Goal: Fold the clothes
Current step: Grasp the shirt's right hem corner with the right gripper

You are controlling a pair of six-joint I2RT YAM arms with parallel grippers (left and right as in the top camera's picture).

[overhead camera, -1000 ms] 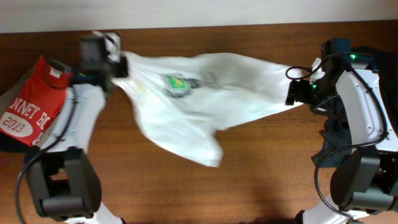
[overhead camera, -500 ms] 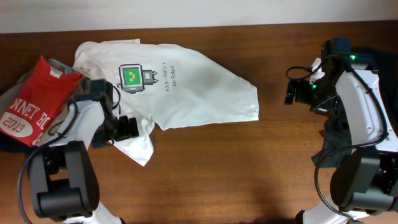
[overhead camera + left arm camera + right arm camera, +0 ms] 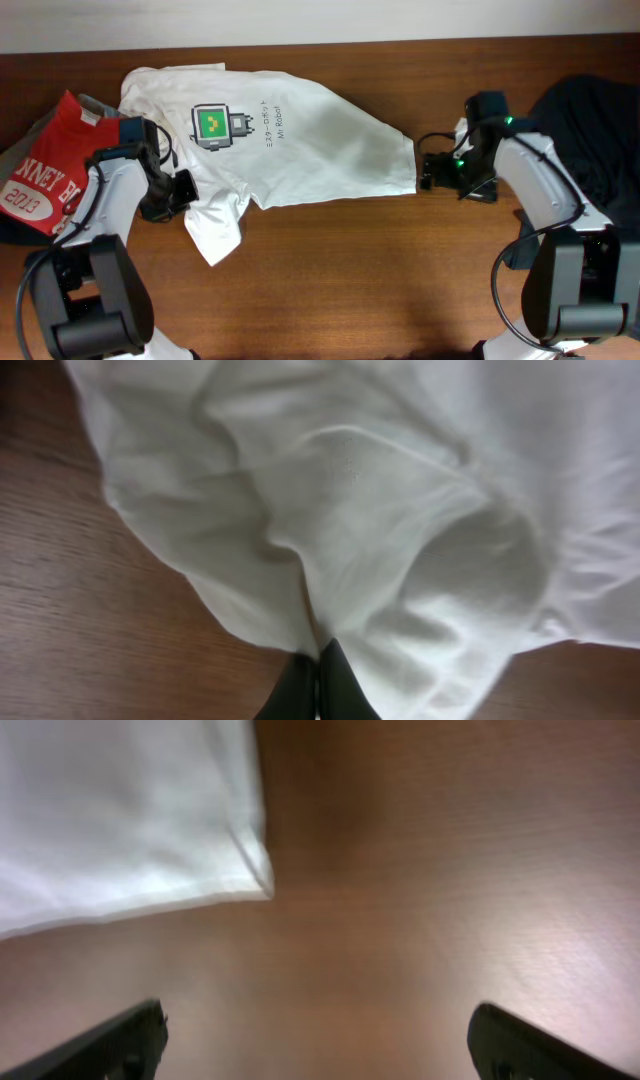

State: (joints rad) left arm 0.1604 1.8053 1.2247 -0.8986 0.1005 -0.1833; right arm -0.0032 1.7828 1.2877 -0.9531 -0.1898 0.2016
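Observation:
I will grab the white T-shirt [image 3: 300, 140] by its near hem corner with my right gripper next, to stretch the shirt flat against my left gripper for folding.
The white T-shirt [image 3: 300, 140] lies spread on the wooden table, print side up, with its green-and-black square print [image 3: 212, 125] and a line of dark text. My left gripper [image 3: 185, 188] is at the shirt's lower left and is shut on a crumpled fold of white fabric [image 3: 340, 540], its fingertips [image 3: 318, 665] pressed together. My right gripper [image 3: 425, 172] is open and empty just right of the shirt's right hem corner [image 3: 255, 870]. Its fingers [image 3: 320, 1040] are spread wide over bare wood.
A red T-shirt [image 3: 45, 175] with white lettering lies at the left edge, on top of other cloth. A dark garment pile [image 3: 590, 120] sits at the right edge behind my right arm. The table's back edge meets a light wall [image 3: 320, 20].
The shirt was stretched in the air between both grippers and now lies flat. My right gripper let go and moved left to the hem corner. My left gripper dropped down with its fold.

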